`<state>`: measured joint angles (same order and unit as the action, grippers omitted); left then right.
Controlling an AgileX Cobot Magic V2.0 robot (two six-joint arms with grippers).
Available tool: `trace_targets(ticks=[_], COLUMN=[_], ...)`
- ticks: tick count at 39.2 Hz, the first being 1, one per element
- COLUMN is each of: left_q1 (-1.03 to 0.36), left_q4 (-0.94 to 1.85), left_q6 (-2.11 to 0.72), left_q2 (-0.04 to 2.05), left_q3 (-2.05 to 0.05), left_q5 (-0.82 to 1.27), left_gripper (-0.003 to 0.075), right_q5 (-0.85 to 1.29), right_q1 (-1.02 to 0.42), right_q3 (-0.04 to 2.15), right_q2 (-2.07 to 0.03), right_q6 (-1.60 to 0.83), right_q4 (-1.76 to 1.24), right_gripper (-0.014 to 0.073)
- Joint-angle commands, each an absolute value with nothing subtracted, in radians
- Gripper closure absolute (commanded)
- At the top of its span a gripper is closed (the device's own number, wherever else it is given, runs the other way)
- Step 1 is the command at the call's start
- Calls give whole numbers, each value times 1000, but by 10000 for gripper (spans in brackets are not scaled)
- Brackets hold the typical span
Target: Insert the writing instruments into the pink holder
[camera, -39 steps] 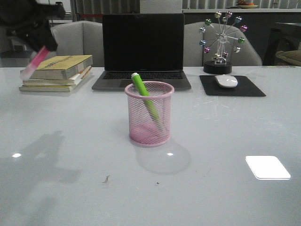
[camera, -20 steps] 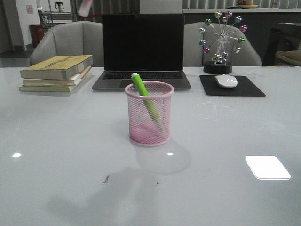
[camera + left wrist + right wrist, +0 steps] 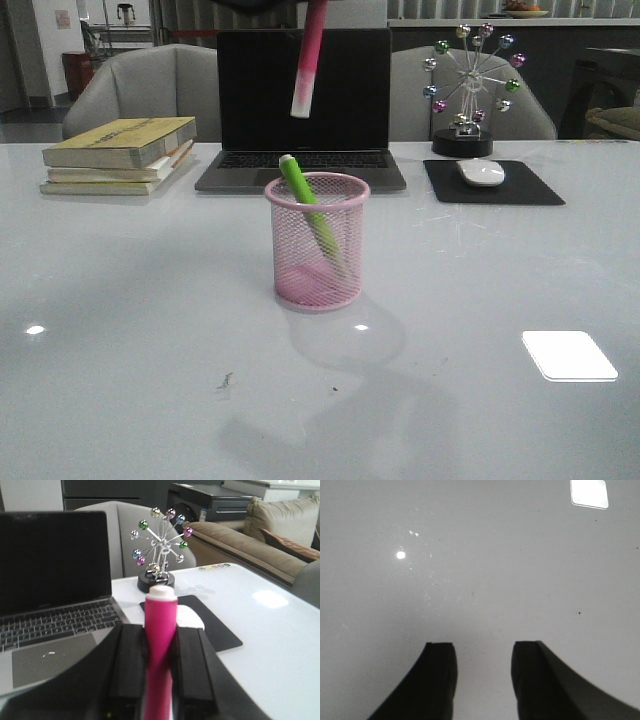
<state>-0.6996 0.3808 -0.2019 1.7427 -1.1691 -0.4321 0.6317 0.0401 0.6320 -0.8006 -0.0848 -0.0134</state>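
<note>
The pink highlighter's pale cap (image 3: 303, 95) is above the pink holder's rim (image 3: 318, 190), so my left gripper should keep hold of the highlighter and lower it about 6 cm into the holder before letting go.
The pink holder (image 3: 318, 242), a wire-mesh cup, stands mid-table with the green highlighter (image 3: 305, 200) leaning inside it, its tip poking above the rim. The hot pink highlighter (image 3: 308, 62) hangs almost upright, pale cap down, high above the cup's far side. My left gripper (image 3: 160, 635) is shut on the pink highlighter (image 3: 160, 630); in the front view only a dark scrap of that gripper shows at the top edge. My right gripper (image 3: 483, 652) is open over bare table, with nothing between its fingers, and is out of the front view.
Behind the cup sits an open laptop (image 3: 303, 110). A stack of books (image 3: 120, 153) lies back left. A mouse (image 3: 481, 172) on a black pad (image 3: 492, 182) and a ball ornament (image 3: 466, 90) stand back right. Grey chairs stand beyond the table.
The left gripper has carried the pink highlighter from over the books at the far left, up and rightward, to above the cup. The highlighter now hangs cap down. The cup and green highlighter stayed still.
</note>
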Motion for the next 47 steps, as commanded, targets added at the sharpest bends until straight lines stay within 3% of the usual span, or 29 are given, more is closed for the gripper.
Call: trace_targets(ticks=[1,20,31,38,47], left_q1=[-726,-758,-758,-758,-726], left_q4=[404,389,389,389,392], left_q6=[-194,-187,-187,-208,-447], left_q2=[1717,1811,1808,1765,1572], left_q3=[-1142,-1115,-1115,-1115,-1115], left_q5=[-630,-700,-699,-690,-565], left_gripper=[629,624,414,406,409], right_q5=[561,525,524,524,524], right_q1=[48,48,48,48,48], right_q3=[661,661,661,661,661], right_q2=[-792,-792,-792,-792,-792], right_q6=[-88,-88,-88,-88,-88], right_q4=[-10,-10,-10,-10,-10], right_gripper=[200,200,200,200,200])
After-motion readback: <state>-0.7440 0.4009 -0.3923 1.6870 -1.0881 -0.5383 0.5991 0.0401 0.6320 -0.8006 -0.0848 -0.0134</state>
